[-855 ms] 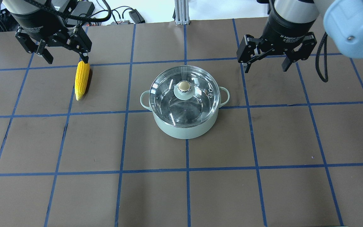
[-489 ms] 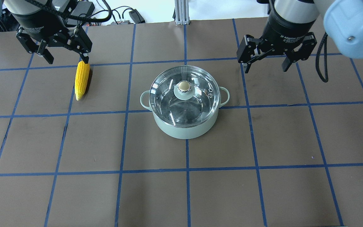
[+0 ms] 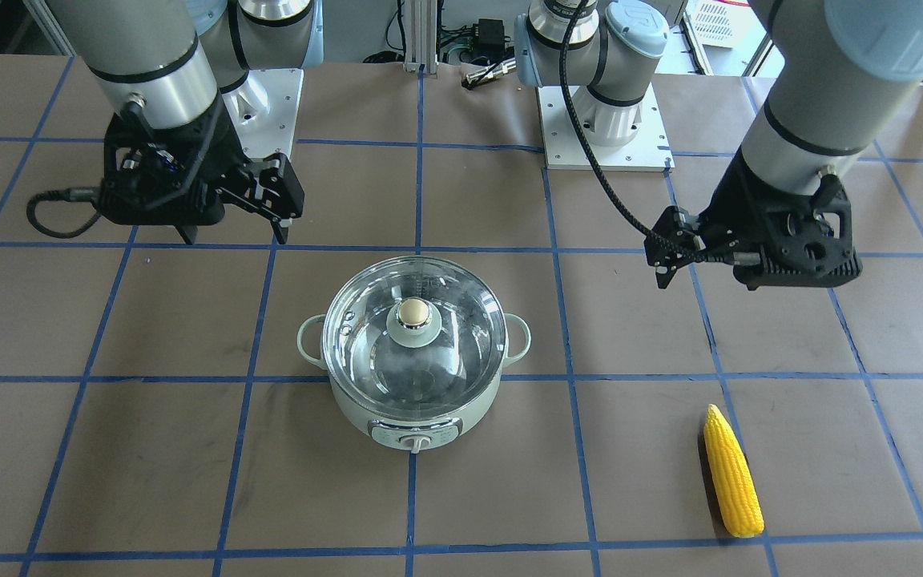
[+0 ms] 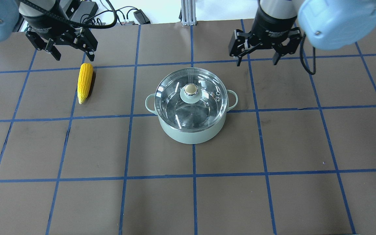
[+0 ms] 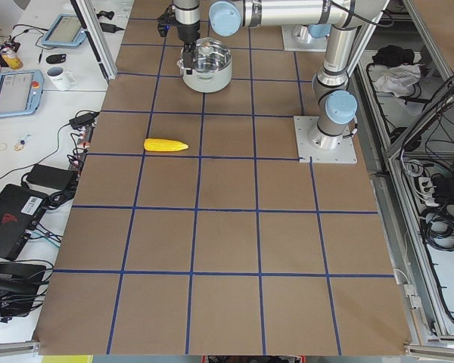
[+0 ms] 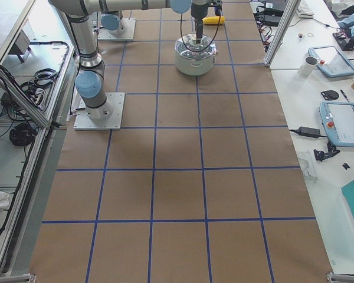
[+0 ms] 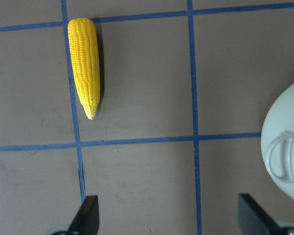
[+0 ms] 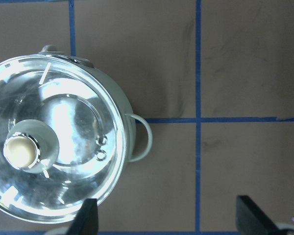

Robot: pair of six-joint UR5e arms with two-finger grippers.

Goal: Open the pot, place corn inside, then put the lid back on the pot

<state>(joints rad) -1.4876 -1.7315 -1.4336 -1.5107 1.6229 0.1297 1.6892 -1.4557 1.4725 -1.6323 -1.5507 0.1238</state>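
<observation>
My right gripper grabs the lid by its narrow beige knob next, since the glass lid spreads wider than the fingers open.
The mint-green pot stands mid-table with the glass lid on it, its beige knob on top. The yellow corn lies on the table to the pot's left in the overhead view. My left gripper is open and empty, just beyond the corn's blunt end. In the left wrist view the corn is ahead of the gripper's fingertips. My right gripper is open and empty, beyond the pot's right handle. The right wrist view shows the lid at lower left.
The table is brown with a blue tape grid. Cables and the arm bases sit at the robot's side. The pot's control panel with a knob faces the operators' side.
Both grippers have moved toward the top of the overhead view. The right one has also shifted left, closer in line with the pot. The left gripper's finger no longer overlaps the corn's end.
</observation>
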